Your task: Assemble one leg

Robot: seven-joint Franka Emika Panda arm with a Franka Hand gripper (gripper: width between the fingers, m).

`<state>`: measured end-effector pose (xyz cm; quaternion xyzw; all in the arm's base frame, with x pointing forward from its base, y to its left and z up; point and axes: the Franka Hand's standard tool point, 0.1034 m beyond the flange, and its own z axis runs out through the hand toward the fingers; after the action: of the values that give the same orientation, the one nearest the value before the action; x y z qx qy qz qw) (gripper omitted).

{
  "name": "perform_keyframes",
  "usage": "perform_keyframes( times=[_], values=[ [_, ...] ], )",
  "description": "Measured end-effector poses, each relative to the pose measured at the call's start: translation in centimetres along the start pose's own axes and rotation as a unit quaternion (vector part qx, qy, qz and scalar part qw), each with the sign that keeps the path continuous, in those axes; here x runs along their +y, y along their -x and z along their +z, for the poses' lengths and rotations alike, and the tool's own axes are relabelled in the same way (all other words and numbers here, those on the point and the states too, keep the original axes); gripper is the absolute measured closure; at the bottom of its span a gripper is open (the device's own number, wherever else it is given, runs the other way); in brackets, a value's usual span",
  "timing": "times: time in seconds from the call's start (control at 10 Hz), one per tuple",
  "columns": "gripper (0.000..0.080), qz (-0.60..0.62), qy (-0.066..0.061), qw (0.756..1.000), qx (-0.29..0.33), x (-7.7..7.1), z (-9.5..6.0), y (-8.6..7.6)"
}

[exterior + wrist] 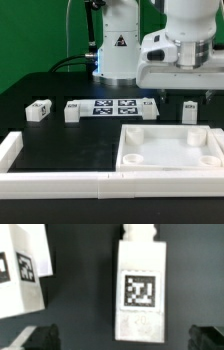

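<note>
My gripper should grab the white leg by its tagged body, so that its round end stays free to go into the slab's socket.
Several small white legs with square tags lie in a row on the black table: two on the exterior view's left, one by the marker board and one at the right. My gripper hangs just above the rightmost leg. In the wrist view this leg lies lengthwise under the gripper, tag up, its near end between the two dark fingertips. The jaws stand wide open, apart from the leg, holding nothing. A second tagged white leg lies beside it.
The marker board lies in the middle of the row. A large white square slab with round corner sockets lies in front of the legs. A low white wall runs along the table's front and left edge.
</note>
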<state>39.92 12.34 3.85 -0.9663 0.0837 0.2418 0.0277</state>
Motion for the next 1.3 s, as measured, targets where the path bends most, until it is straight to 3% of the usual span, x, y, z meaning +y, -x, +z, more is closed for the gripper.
perform_keyframes(
  times=[0.4, 0.5, 1.0, 1.2, 1.3],
  values=[
    [0.015, 0.006, 0.01, 0.982, -0.19, -0.8, 0.9, 1.4],
    [0.015, 0.006, 0.011, 0.978, -0.208, -1.0, 1.3, 0.9],
    [0.015, 0.003, 0.014, 0.98, -0.197, -1.4, 3.4, 0.9],
    [0.015, 0.002, 0.015, 0.98, -0.199, -1.4, 3.5, 1.0],
    [0.0236, 0.002, 0.016, 0.979, -0.203, -1.4, 3.3, 1.1]
  ],
)
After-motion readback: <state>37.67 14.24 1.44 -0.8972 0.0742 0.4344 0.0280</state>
